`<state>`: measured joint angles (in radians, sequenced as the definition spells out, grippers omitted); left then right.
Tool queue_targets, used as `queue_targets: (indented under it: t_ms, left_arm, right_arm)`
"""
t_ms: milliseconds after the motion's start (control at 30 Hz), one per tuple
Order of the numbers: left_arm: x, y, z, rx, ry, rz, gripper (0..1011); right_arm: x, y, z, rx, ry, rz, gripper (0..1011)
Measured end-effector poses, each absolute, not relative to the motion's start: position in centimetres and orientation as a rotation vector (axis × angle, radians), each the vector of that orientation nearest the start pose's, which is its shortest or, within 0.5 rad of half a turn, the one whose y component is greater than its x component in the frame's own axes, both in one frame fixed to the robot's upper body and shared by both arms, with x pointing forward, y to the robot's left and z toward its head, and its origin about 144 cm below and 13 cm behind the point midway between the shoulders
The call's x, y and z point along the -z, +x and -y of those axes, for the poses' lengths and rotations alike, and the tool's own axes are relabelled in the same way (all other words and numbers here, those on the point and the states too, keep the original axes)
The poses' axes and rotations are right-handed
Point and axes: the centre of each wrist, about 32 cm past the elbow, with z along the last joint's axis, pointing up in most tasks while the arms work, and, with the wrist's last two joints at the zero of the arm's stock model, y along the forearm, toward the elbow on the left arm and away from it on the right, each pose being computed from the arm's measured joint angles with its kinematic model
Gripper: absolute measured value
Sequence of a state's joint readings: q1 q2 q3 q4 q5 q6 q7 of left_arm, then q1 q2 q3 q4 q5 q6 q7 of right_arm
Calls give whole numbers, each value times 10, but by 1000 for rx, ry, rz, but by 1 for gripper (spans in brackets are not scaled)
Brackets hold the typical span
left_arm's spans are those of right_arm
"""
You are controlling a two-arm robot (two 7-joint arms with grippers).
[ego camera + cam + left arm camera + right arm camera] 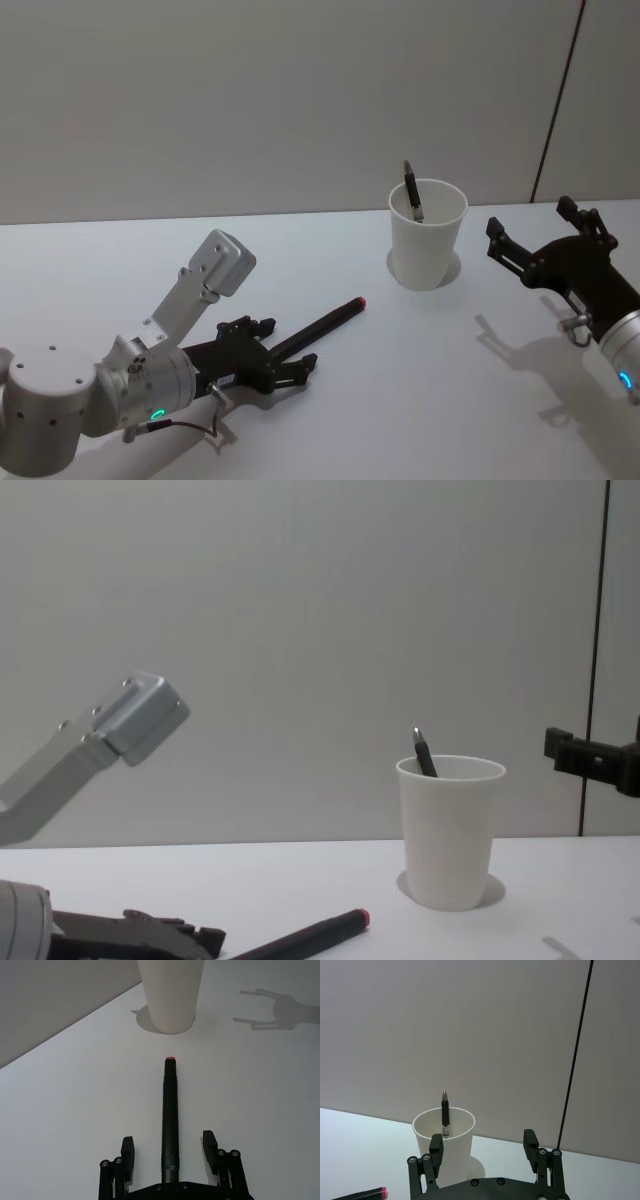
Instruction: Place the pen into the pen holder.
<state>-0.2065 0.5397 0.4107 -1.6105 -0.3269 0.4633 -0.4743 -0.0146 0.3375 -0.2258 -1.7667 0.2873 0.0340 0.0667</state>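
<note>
My left gripper picks up the pen by its rear end (170,1160) next, so the black pen's red end (170,1062) stays free for my right gripper to take.
A black pen (320,328) with a red tip lies flat on the white table (300,250), its red end toward the pen holder (427,240), a white paper cup standing upright. My left gripper (290,345) is low on the table, open, its fingers on either side of the pen's (170,1110) rear end with gaps on both sides. Another dark pen (412,192) leans inside the cup (457,1155). My right gripper (530,220) hovers open to the right of the cup, at about rim height, with nothing between its fingers.
A plain grey wall with a dark vertical seam (558,100) stands behind the table. Bare white tabletop lies between the pen's red tip (170,1059) and the cup's base (170,1022).
</note>
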Motion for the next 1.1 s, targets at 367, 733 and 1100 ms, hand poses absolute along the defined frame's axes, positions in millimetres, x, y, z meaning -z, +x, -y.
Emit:
queue_targets:
  t_ms: [367, 733, 1100]
  left_arm:
    - [-1191, 489, -264, -762, 479, -161, 775]
    - [-1191, 489, -264, -753, 464, -151, 500]
    - [-1192, 489, -264, -749, 456, -142, 186]
  right_arm:
    - [-1189, 443, 237, 1230, 26, 75, 1001]
    - [-1189, 443, 237, 1230, 26, 75, 1001]
    - [-1189, 443, 237, 1230, 26, 75, 1001]
